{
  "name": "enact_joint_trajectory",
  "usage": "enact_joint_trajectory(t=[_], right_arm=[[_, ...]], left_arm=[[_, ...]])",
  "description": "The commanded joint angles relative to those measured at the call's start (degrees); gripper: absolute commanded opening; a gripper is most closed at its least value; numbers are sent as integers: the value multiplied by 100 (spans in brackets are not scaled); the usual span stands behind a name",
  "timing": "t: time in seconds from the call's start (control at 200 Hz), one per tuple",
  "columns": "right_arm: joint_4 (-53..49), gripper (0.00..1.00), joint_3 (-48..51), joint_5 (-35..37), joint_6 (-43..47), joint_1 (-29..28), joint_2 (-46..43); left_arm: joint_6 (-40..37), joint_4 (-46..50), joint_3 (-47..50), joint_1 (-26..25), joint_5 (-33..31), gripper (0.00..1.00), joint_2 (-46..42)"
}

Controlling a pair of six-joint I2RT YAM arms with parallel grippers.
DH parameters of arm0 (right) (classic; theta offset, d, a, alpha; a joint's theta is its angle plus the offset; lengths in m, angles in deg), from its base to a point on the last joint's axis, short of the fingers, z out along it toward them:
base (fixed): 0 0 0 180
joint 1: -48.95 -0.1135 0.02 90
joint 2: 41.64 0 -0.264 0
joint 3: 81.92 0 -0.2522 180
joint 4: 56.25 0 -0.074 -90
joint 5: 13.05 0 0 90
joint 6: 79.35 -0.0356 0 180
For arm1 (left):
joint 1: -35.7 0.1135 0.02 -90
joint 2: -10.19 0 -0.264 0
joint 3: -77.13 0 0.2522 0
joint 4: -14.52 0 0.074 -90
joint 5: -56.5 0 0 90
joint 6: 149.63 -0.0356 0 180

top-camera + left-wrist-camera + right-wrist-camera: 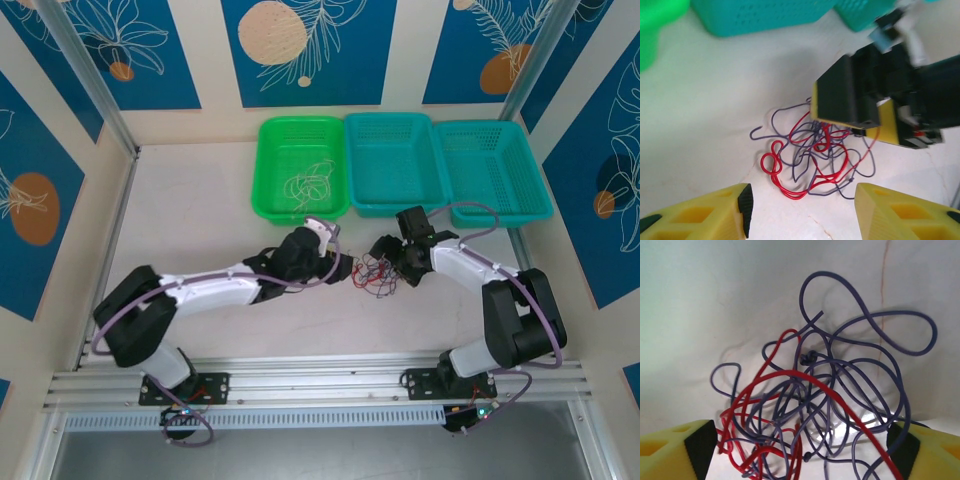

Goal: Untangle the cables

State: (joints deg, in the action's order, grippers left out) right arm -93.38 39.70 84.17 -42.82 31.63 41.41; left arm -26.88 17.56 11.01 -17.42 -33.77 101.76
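I should grab the dark purple wire next with my left gripper, by its loose hooked end outside the tangle, to pull the wire free.
The cables (375, 276) lie as a palm-sized tangle of red and dark purple wires on the table between my two grippers. In the left wrist view the tangle (815, 160) sits just beyond my left gripper (802, 220), whose yellow fingers (715, 212) stand partly open with nothing between them. My right gripper (855, 131) hangs over the tangle's far edge. In the right wrist view the wires (825, 400) spread between the open fingers of my right gripper (802, 450), a red strand crossing near the right finger (920, 445). From above, the left gripper (350, 270) and right gripper (385, 262) flank the tangle.
A green basket (268, 180) at the back holds thin beige wires (305, 185). Two teal baskets (395, 165) (495, 170) stand to its right. Blue patterned walls and metal posts ring the table.
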Motion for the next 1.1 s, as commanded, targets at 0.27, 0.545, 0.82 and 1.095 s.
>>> enact_joint_trajectory(t=[0.27, 0.545, 0.82, 1.095], right_arm=[[341, 40, 252, -379, 29, -15, 62], [313, 27, 128, -414, 100, -188, 59], [222, 24, 94, -388, 83, -206, 44], [140, 23, 0, -390, 105, -231, 27]], left_arm=[[1996, 1230, -1293, -81, -674, 54, 1235], [2052, 1343, -1708, -89, -322, 57, 1775], [2129, 1075, -1287, -89, 86, 55, 1703], [1761, 1040, -805, -136, 405, 55, 1214]])
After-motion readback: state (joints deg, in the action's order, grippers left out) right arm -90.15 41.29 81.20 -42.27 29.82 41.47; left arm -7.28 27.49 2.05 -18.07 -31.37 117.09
